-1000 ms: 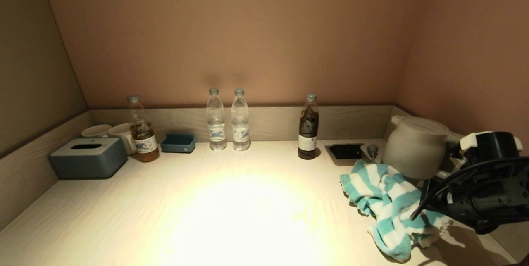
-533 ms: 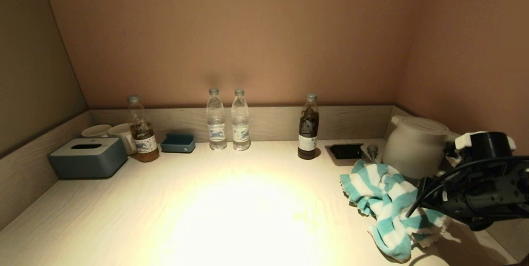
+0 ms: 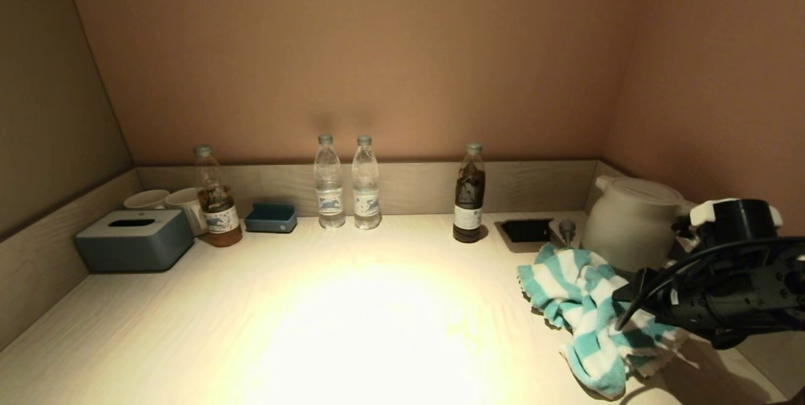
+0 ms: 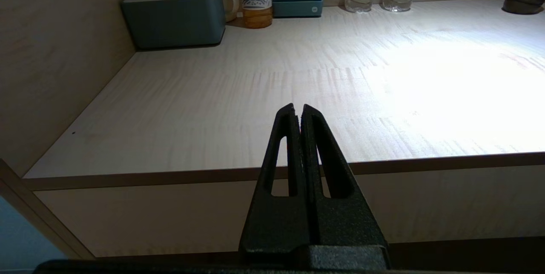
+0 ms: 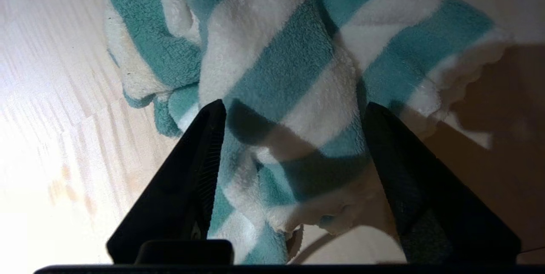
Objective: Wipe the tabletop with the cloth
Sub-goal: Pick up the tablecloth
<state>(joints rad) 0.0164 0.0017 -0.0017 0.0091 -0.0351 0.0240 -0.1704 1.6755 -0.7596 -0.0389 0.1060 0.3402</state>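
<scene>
It isn't time to close yet: the fingers of my right gripper are above the cloth's near end (image 5: 316,182), short of its thick middle fold (image 5: 276,57). My right gripper needs to move lower and forward first, then close.
A teal and white striped cloth (image 3: 588,310) lies crumpled on the light wooden tabletop (image 3: 352,323) at the front right. My right gripper (image 5: 294,110) is open and sits just above the cloth (image 5: 298,52), one finger on each side of a fold. In the head view the right arm (image 3: 717,292) reaches in from the right over the cloth's near end. My left gripper (image 4: 297,107) is shut and empty, parked above the table's front edge at the left, out of the head view.
A white kettle (image 3: 632,222) stands right behind the cloth, beside a recessed black socket (image 3: 527,229). Along the back wall stand a dark bottle (image 3: 469,194), two water bottles (image 3: 346,182), a tea bottle (image 3: 215,197), a blue tray (image 3: 271,217), mugs (image 3: 166,202) and a tissue box (image 3: 134,239).
My right arm has shifted slightly left and its gripper has opened over the cloth. The cloth and the left arm have not moved.
</scene>
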